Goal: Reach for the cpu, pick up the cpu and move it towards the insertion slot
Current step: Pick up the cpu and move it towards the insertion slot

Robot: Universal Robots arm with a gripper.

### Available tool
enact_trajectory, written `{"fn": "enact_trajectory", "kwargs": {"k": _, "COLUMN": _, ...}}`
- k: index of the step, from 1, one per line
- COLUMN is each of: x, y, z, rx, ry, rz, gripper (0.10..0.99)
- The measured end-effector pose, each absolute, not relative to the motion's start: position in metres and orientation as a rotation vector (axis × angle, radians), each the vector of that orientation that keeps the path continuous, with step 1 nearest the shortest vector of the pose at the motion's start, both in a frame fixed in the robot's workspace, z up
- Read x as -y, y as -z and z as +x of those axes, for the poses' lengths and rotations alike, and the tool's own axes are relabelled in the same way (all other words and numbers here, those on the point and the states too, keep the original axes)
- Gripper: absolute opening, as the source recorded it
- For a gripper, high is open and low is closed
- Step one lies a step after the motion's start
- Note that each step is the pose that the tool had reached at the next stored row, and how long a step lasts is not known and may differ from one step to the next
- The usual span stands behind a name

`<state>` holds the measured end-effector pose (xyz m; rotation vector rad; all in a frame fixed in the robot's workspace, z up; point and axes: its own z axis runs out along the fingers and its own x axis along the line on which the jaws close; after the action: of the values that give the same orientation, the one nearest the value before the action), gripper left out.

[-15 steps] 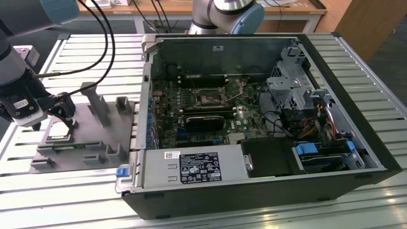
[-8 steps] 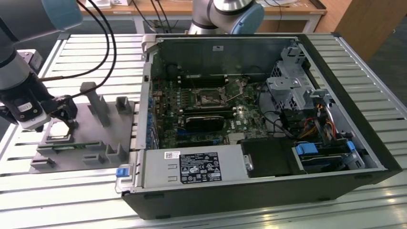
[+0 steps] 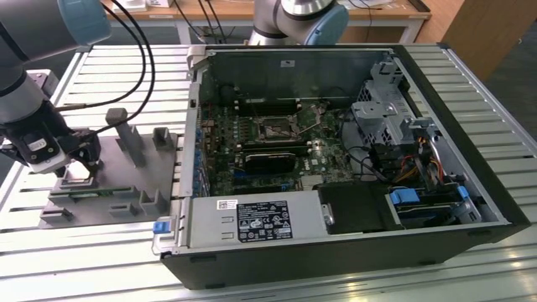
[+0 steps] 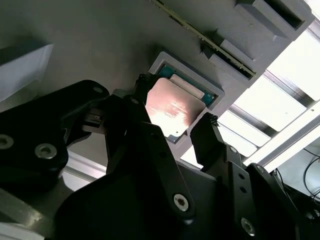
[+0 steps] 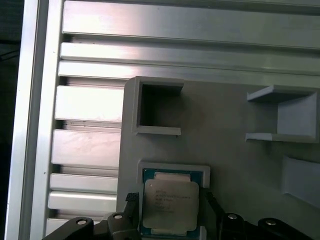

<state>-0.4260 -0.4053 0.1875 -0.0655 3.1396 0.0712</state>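
My gripper grabs the cpu's exposed side edges next, since the pale nest rim point(image 5: 173, 166) hugs the cpu's corners and opens midway along the sides.
The cpu point(image 5: 170, 200), a small square chip with a silvery top, lies flat in its pale-rimmed nest on the grey fixture plate point(image 3: 126, 157), at the exterior view's left. My gripper point(image 3: 80, 168) hangs just above it. In both wrist views the black fingers point(image 4: 145, 87) stand one on each side of the cpu point(image 4: 172, 107) with a small gap to its edges, so the gripper point(image 5: 170, 197) is open around it. The insertion slot point(image 3: 275, 128), a square socket with a thin metal frame, sits on the motherboard inside the open computer case.
Upright grey blocks point(image 3: 127, 135) rise from the fixture plate beside the gripper. A thin memory strip point(image 4: 200, 35) lies in a fixture groove. The case wall point(image 3: 195, 126) stands between fixture and motherboard. A long black card point(image 3: 268, 161) lies below the socket. Slatted metal table point(image 3: 50, 251) all around.
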Motion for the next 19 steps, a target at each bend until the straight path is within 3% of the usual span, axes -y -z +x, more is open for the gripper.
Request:
{"fn": "enact_trajectory", "kwargs": {"k": 11, "x": 0.4051, "y": -0.1833, "z": -0.4263, "rx": -3.139, "ry": -0.082, "rz": -0.065, "gripper": 0.62}}
{"fn": "enact_trajectory", "kwargs": {"k": 13, "x": 0.4052, "y": -0.1832, "z": -0.4263, "rx": -3.14, "ry": -0.084, "rz": -0.066, "gripper": 0.604}}
{"fn": "enact_trajectory", "kwargs": {"k": 14, "x": 0.4052, "y": -0.1832, "z": -0.4263, "rx": -3.139, "ry": -0.085, "rz": -0.066, "gripper": 0.545}}
{"fn": "enact_trajectory", "kwargs": {"k": 19, "x": 0.4051, "y": -0.185, "z": -0.4263, "rx": -3.139, "ry": -0.085, "rz": -0.065, "gripper": 0.541}}
